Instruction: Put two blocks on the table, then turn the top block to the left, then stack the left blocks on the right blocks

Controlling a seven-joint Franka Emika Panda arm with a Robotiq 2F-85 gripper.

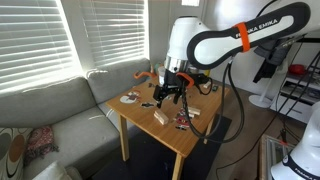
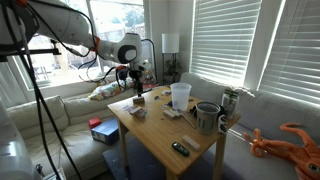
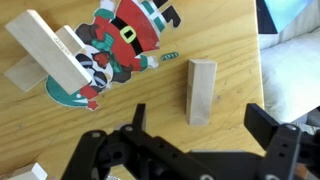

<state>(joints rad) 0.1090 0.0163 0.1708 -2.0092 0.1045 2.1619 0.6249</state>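
Note:
My gripper is too high to close on the pale-tan block [image 1: 160,117] [image 3: 201,90] yet and should lower first. The block is between its fingers but below them, so they would miss the block if they closed now.
In the wrist view, my gripper [image 3: 200,126] is open and empty, just above the light-wood table [image 3: 230,40]. A pale-tan wooden block [image 3: 201,90] lies between and just beyond the two black fingers, not touched. A longer block [image 3: 50,48] lies tilted over a Santa figure [image 3: 125,35] at the upper left, with another block [image 3: 20,75] beside it. In both exterior views the gripper [image 1: 168,93] [image 2: 137,86] hangs low over the table [image 1: 150,128] [image 2: 150,140]. A block [image 1: 160,117] lies near the table's edge.
A white cup [image 2: 180,95], a metal mug [image 2: 207,117] and a black remote [image 2: 180,148] are on the table. A grey sofa [image 1: 60,115] stands beside it. An orange toy octopus [image 2: 295,140] lies on the sofa. The table edge [image 3: 262,60] is close to the right finger.

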